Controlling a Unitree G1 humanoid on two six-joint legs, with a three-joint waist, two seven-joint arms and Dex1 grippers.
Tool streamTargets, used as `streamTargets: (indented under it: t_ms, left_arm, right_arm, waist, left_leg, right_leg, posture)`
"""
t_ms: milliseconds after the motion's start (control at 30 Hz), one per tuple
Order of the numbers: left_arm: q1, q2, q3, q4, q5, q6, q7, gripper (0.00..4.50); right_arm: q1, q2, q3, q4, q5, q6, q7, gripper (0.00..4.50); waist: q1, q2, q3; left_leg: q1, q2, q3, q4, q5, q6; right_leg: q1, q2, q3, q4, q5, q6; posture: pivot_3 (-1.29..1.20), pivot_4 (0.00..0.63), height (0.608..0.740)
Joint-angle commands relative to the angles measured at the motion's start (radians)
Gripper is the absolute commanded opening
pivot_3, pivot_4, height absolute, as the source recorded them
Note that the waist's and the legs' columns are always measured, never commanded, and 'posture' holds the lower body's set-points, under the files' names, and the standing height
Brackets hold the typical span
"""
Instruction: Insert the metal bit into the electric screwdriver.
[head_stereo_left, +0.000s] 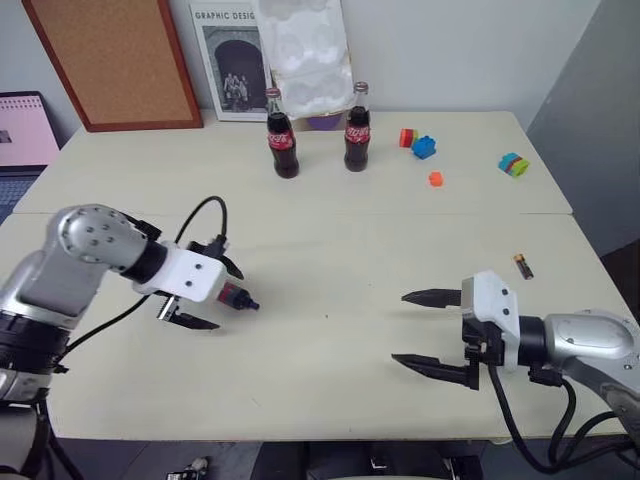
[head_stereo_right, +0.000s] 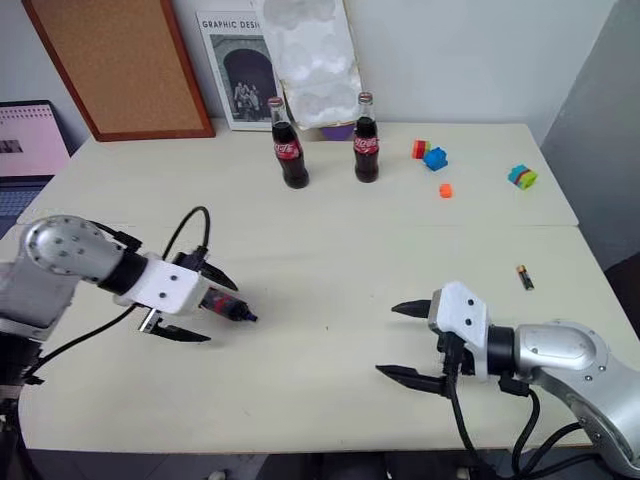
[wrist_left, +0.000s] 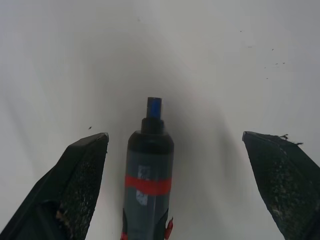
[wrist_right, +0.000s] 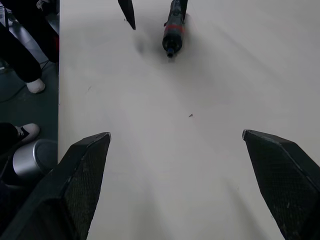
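My left gripper's fingers are above the screwdriver's body (head_stereo_left: 233, 297), so they must go lower before closing on the screwdriver.
The electric screwdriver (head_stereo_left: 236, 296), black with a red band and a dark blue tip (wrist_left: 154, 106), lies between the two fingers of my left gripper (head_stereo_left: 228, 300), its tip pointing toward the table's middle. The fingers (wrist_left: 80, 175) stand wide apart on either side and do not touch the screwdriver (wrist_left: 149, 165); its rear end is hidden under the gripper's body. My right gripper (head_stereo_left: 400, 328) hovers over the right part of the table, open and empty, pointing left at the screwdriver (wrist_right: 172, 31). The metal bit is out of view.
Two cola bottles (head_stereo_left: 283, 145) (head_stereo_left: 357, 135) stand at the back centre, with coloured blocks (head_stereo_left: 420, 143) (head_stereo_left: 514, 165) at the back right. A small black-and-gold battery (head_stereo_left: 523, 265) lies near the right edge. A person's feet (wrist_right: 30, 85) show beyond the table edge.
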Motion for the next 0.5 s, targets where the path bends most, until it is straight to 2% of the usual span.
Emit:
streamTargets:
  t_ms: [33, 500]
  left_arm:
    - [-0.049, -0.018, -0.02, 0.029, 0.053, -0.026, 0.01, 4.5]
    - [-0.067, -0.048, -0.057, 0.094, 0.156, -0.062, 0.043, 4.5]
  right_arm:
    - [0.005, 0.003, -0.003, -0.048, 0.011, 0.0, -0.023, 4.45]
    - [0.054, -0.008, -0.023, -0.083, 0.028, -0.003, -0.059, 4.45]
  waist:
    - [0.0, 0.0, 0.0]
    - [-0.001, 0.0, 0.0]
  left_leg:
    - [0.0, 0.0, 0.0, 0.0, 0.0, 0.0]
    - [0.0, 0.0, -0.001, 0.0, 0.0, 0.0]
  right_leg:
    - [0.0, 0.0, 0.0, 0.0, 0.0, 0.0]
    - [0.0, 0.003, 0.0, 0.001, 0.0, 0.0]
  posture:
    - [0.0, 0.15, 0.74]
    - [0.0, 0.15, 0.74]
